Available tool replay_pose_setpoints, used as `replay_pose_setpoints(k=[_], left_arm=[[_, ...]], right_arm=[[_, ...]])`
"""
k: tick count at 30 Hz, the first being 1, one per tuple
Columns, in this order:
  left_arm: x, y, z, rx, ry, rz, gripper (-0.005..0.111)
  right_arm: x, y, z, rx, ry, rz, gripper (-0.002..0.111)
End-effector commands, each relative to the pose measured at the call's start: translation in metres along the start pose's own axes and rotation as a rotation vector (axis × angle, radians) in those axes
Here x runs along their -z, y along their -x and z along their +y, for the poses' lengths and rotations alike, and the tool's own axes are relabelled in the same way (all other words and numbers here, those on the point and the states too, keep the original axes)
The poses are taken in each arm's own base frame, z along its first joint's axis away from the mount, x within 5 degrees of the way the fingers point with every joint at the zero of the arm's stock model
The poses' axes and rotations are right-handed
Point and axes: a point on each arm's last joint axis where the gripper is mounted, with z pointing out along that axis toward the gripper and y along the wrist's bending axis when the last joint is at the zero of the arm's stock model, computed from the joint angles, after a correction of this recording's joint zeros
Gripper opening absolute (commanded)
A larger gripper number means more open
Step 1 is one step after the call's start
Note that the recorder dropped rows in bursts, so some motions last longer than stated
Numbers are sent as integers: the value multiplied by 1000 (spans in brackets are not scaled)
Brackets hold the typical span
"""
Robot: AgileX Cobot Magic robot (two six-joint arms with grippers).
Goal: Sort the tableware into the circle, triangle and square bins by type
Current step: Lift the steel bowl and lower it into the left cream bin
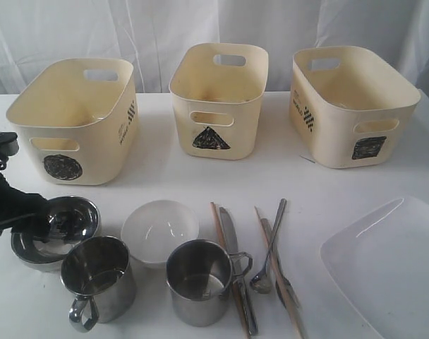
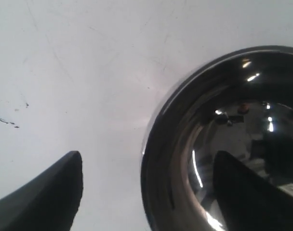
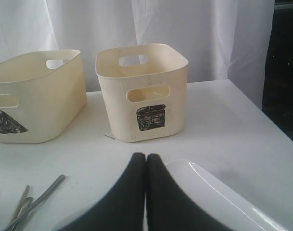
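Note:
My left gripper should next grab the steel bowl by its rim (image 2: 158, 125) to sort it into the circle bin.
My left gripper (image 1: 27, 220) is open and straddles the near-left rim of the steel bowl (image 1: 63, 226). In the left wrist view one finger (image 2: 50, 192) is outside on the table and the other (image 2: 252, 192) is inside the steel bowl (image 2: 223, 120). The white bowl (image 1: 159, 227) and two steel mugs (image 1: 98, 279) (image 1: 200, 282) sit alongside. The knife (image 1: 236, 261), spoon (image 1: 267, 254), fork (image 1: 284, 282) and chopsticks (image 1: 218, 226) lie right of the mugs. My right gripper (image 3: 146, 156) is shut, empty, over the white square plate (image 3: 219, 197).
The circle bin (image 1: 73, 120), triangle bin (image 1: 218, 99) and square bin (image 1: 352, 106) stand in a row at the back and look empty. The plate (image 1: 391, 268) fills the front right corner. A white curtain hangs behind the table.

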Motion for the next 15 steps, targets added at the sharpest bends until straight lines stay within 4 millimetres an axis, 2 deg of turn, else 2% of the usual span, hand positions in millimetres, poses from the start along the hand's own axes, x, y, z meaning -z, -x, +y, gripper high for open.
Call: replay_pose_setpoints(k=[1, 5, 7, 9, 13, 14, 15], left_arm=[[-6, 0, 0, 9, -5, 20, 77], [-16, 0, 1, 28, -10, 38, 77], [-22, -1, 0, 61, -26, 52, 72], [-29, -2, 1, 78, -32, 70, 60], [-30, 0, 2, 80, -25, 52, 9], [-30, 0, 2, 77, -23, 52, 0], [-30, 0, 2, 73, -20, 50, 0]], right_arm=[[0, -1, 0, -1, 2, -5, 0], [0, -1, 0, -1, 2, -5, 0], [0, -1, 0, -1, 2, -5, 0], [0, -1, 0, -1, 2, -5, 0], [0, -1, 0, -1, 2, -5, 0], [0, -1, 0, -1, 2, -5, 0], [0, -1, 0, -1, 2, -5, 0]])
